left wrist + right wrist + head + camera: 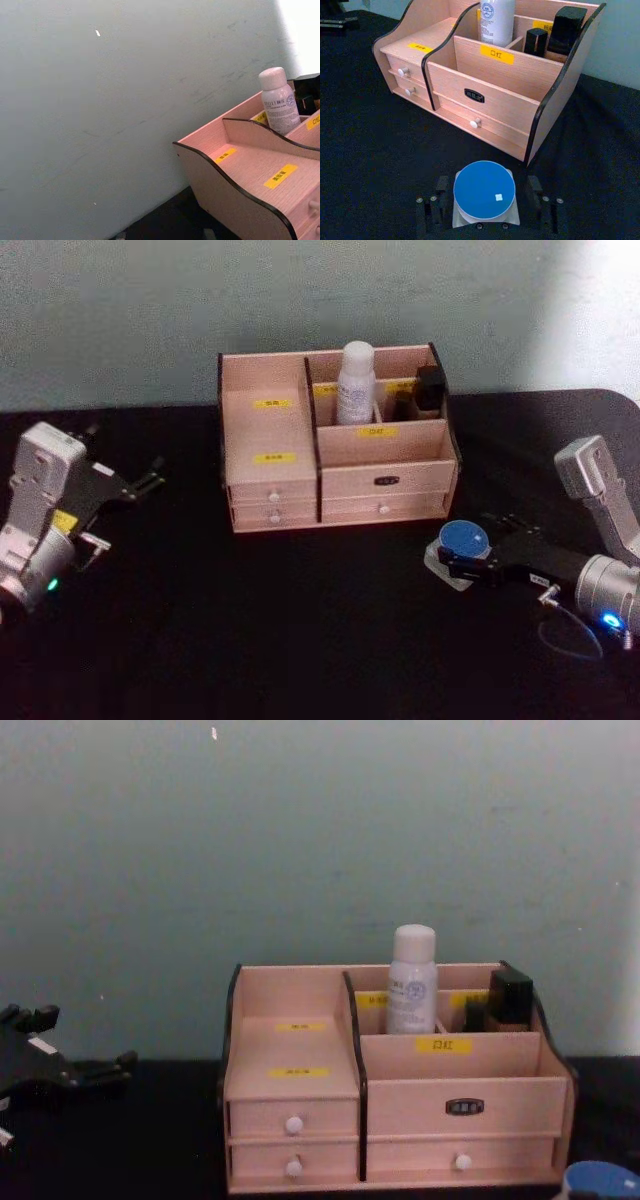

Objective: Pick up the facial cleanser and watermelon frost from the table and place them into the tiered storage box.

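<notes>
The jar should be grabbed by its sides next with my right gripper, so that the watermelon frost (463, 538) can be placed into the tiered storage box.
The tiered storage box (385, 478) (495, 95) (460, 1105) (240, 200) stands at the back middle of the black table. The facial cleanser (356, 380) (278, 102) (496, 20) (412, 980) stands upright in its rear middle compartment. The watermelon frost (463, 538) (484, 189) (600, 1180), a blue-lidded jar, sits on the table in front of the box's right corner. My right gripper (465, 545) (487, 189) is open, one finger on each side of the jar with narrow gaps. My left gripper (150, 475) (110, 1068) is parked open at the far left.
Two black containers (430, 390) (567, 27) (510, 995) occupy the box's rear right compartment. A grey-green wall (300, 840) rises just behind the box. A thin blue cable (570, 635) loops by my right wrist. Bare black tabletop (280, 620) spreads in front.
</notes>
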You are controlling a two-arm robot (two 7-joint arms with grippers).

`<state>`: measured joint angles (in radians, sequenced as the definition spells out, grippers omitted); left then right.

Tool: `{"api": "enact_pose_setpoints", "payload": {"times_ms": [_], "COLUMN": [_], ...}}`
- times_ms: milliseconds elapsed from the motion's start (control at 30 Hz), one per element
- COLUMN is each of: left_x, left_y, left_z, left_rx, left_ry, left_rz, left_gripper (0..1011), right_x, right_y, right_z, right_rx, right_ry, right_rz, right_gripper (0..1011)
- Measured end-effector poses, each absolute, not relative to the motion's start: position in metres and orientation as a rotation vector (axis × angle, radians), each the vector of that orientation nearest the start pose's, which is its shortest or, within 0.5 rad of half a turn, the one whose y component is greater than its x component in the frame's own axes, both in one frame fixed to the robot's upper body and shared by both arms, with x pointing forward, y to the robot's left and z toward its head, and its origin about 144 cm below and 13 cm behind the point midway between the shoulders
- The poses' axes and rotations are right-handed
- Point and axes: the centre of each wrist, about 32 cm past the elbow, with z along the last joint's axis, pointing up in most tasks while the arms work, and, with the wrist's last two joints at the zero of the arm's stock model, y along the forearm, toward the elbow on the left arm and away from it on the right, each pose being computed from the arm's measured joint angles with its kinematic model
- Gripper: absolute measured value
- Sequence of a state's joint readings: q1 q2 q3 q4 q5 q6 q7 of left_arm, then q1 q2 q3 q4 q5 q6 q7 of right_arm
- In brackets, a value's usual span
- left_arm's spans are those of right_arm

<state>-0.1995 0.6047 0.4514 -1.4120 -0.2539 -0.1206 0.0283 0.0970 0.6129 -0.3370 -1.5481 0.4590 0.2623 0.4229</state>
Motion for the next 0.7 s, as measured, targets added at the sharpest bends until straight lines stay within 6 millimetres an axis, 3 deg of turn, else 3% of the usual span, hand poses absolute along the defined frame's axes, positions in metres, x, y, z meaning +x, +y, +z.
{"api": "enact_pose_setpoints", "payload": {"times_ms": [700], "left_x": [0.4886], "left_y": [0.3097], "left_z": [1.1398], "left_rx": [0.304], "left_ry": [-0.285], "left_rz": [1.248], "left_gripper": [1001], "right_x": [0.4693], "right_y": [-0.3152], "right_z": [1.1548], "right_rx": [-0.390], "right_ry": [0.205], "right_rz": [-0.877], "right_gripper": [1000]}}
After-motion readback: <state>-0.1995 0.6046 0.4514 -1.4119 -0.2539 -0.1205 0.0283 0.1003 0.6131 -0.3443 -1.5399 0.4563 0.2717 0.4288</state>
